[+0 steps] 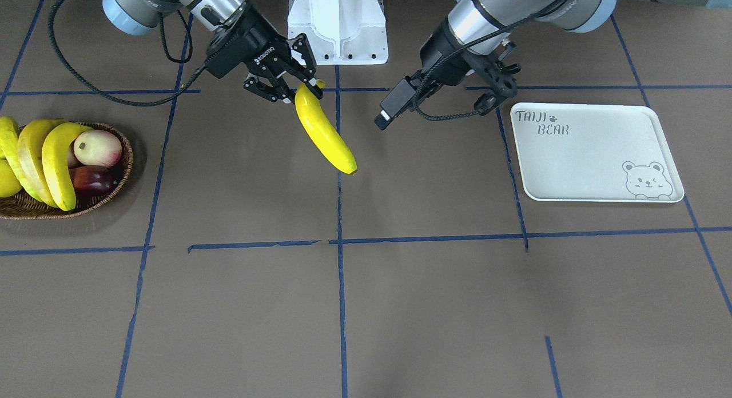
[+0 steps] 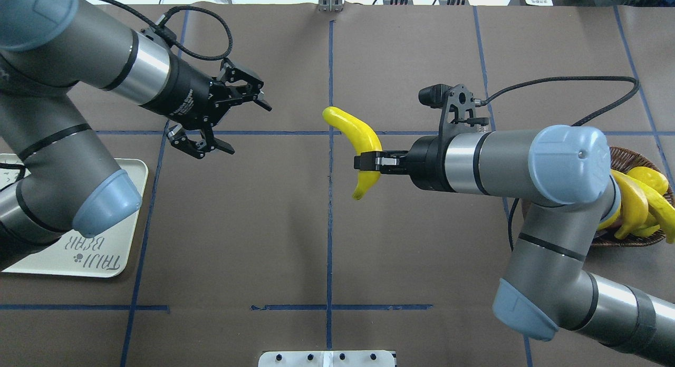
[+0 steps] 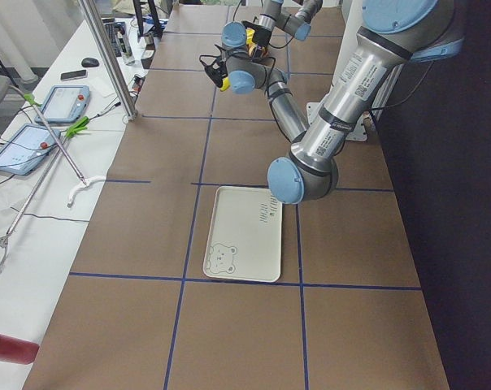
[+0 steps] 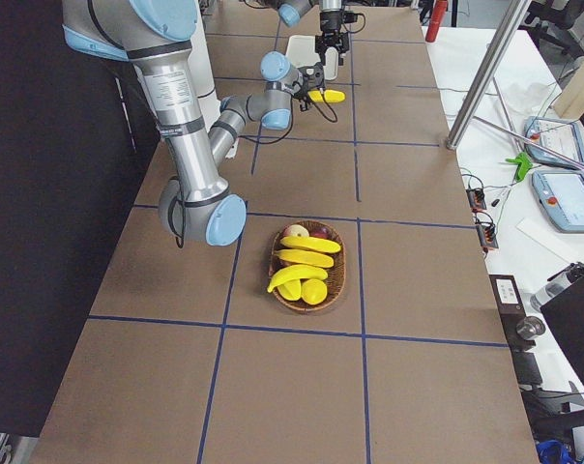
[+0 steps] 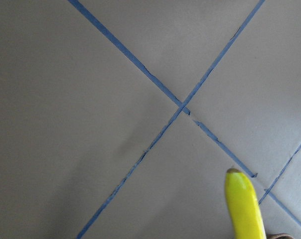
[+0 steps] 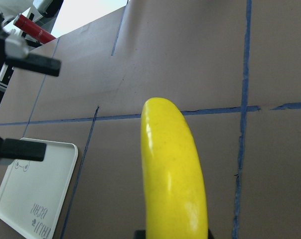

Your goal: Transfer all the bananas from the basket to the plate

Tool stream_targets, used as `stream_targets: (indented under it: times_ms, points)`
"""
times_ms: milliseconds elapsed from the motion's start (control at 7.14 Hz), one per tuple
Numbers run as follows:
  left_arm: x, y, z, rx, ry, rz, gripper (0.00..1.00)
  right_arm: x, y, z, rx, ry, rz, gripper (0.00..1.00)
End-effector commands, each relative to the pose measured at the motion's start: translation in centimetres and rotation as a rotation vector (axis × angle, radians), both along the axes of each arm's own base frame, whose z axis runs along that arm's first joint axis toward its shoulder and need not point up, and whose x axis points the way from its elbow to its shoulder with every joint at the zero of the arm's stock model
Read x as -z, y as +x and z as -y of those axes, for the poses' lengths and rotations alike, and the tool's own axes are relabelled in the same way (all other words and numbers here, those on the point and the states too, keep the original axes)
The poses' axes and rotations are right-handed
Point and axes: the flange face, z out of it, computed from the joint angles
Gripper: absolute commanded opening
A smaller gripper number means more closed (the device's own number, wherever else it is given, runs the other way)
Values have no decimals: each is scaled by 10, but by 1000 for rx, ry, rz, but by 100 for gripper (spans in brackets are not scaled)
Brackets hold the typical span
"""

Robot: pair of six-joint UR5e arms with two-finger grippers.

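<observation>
The yellow banana needs to be carried over to the plate [image 1: 595, 158], so my left gripper needs to grab it by its free blossom-tip end [image 1: 343, 162].
My right gripper [image 1: 293, 82] is shut on one yellow banana [image 1: 323, 132] near its stem end and holds it above the table's middle; it also shows in the overhead view [image 2: 363, 145] and fills the right wrist view [image 6: 173, 169]. My left gripper [image 2: 243, 125] is open and empty, a short way from the banana, with its tip in the left wrist view [image 5: 244, 204]. Three more bananas [image 1: 56, 164] lie in the brown wicker basket [image 1: 124, 153] on my right side. The white "TAIJI BEAR" plate [image 1: 595, 158] lies bare on my left side.
The basket also holds a pink-green round fruit [image 1: 97, 147], a dark red fruit [image 1: 94, 179] and a stubby yellow fruit [image 1: 7, 182]. The white robot base [image 1: 337, 23] stands at the table's back middle. Blue tape lines cross the brown table.
</observation>
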Motion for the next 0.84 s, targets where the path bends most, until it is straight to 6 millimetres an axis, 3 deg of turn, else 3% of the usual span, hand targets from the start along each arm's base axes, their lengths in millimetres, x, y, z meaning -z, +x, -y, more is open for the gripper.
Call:
stream_targets:
  times_ms: [0,560,700]
  points:
    - [11,29,8,8,-56,5,100,35,-17,-8,-10,1,-3,0]
    - [2,56,-8,-34,-50,7,100,45,-22,-15,-11,9,11,0]
    - [2,59,-9,-39,-53,8,95,45,-22,-15,-11,9,10,1]
